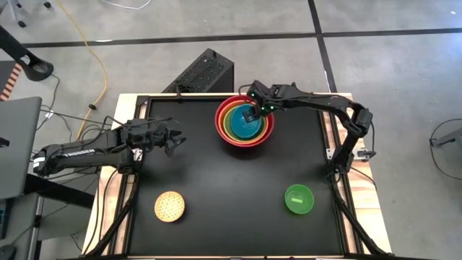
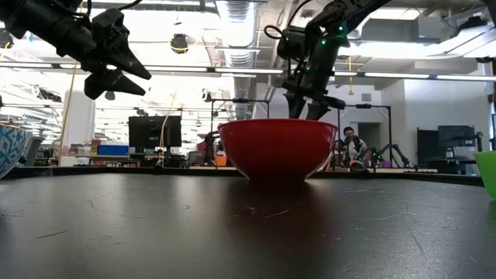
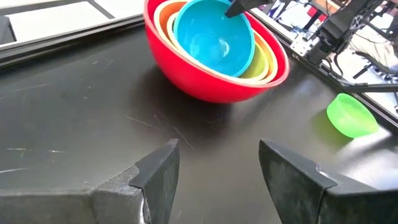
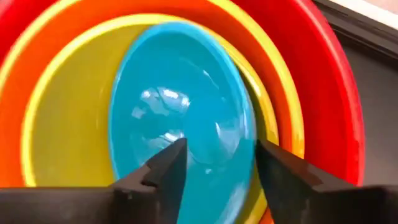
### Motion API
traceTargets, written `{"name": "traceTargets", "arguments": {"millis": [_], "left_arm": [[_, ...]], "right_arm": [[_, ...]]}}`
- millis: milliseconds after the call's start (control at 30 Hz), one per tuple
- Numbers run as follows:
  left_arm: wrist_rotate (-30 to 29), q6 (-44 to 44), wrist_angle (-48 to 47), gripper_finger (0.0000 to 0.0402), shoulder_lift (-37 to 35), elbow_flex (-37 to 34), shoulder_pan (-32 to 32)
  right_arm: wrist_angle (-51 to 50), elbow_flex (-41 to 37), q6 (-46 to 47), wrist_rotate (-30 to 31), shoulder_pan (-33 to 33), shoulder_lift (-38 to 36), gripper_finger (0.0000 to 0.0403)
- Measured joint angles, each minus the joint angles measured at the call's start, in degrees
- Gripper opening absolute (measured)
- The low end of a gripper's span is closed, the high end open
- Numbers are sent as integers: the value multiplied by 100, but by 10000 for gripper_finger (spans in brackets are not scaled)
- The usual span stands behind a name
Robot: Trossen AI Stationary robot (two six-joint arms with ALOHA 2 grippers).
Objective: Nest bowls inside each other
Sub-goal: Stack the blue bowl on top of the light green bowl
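My right gripper is open around the blue bowl's rim (image 4: 251, 138) and should lift away next, so that the blue bowl is left to nest inside the lime-green bowl (image 4: 65, 118).
A stack of nested bowls stands at the table's far middle: red (image 1: 221, 128) outermost, then orange (image 4: 37, 81), lime-green (image 4: 68, 118), and blue (image 1: 245, 127) innermost. The blue bowl (image 4: 180, 99) rests inside the lime-green one, off-centre. My right gripper (image 1: 251, 114) hangs open just above the stack's far side. Its fingers (image 4: 163, 167) stand on either side of the blue bowl's rim, touching nothing. My left gripper (image 1: 177, 139) waits open above the table's left part, pointing toward the stack (image 3: 211, 37). A patterned bowl (image 1: 170, 206), orange and white inside, and a small bright green bowl (image 1: 299, 198) rest upright on the table near the front.
The black table top (image 1: 231, 188) lies bare between the stack and the two small bowls. The right arm's base post (image 1: 339, 155) stands at the table's right edge. A black box (image 1: 202, 72) sits on the floor beyond the far edge.
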Motion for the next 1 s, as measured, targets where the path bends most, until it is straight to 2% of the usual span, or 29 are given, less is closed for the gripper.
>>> {"name": "traceTargets", "arguments": {"millis": [167,300,367,500,633,700,900,1000], "left_arm": [[-1,0,-1,210,-1,0,0],[14,0,-1,210,-2,0,0],[37,0,-2,210,0,0,0],[40,-2,0,210,0,0,0],[39,-4,0,210,0,0,0],[39,-4,0,210,-2,0,0],[37,-17,-2,210,0,0,0],[37,-17,-3,210,-1,0,0]], "right_arm": [[-390,365,-155,8,-37,0,230],[-769,736,-193,104,-37,0,225],[-905,828,-192,398,-8,0,216],[-919,832,-142,1132,65,7,165],[-816,829,-260,1306,156,130,50],[-621,747,-419,1328,232,138,15],[-606,573,-252,1935,405,191,5],[-630,565,-251,2023,417,226,5]]}}
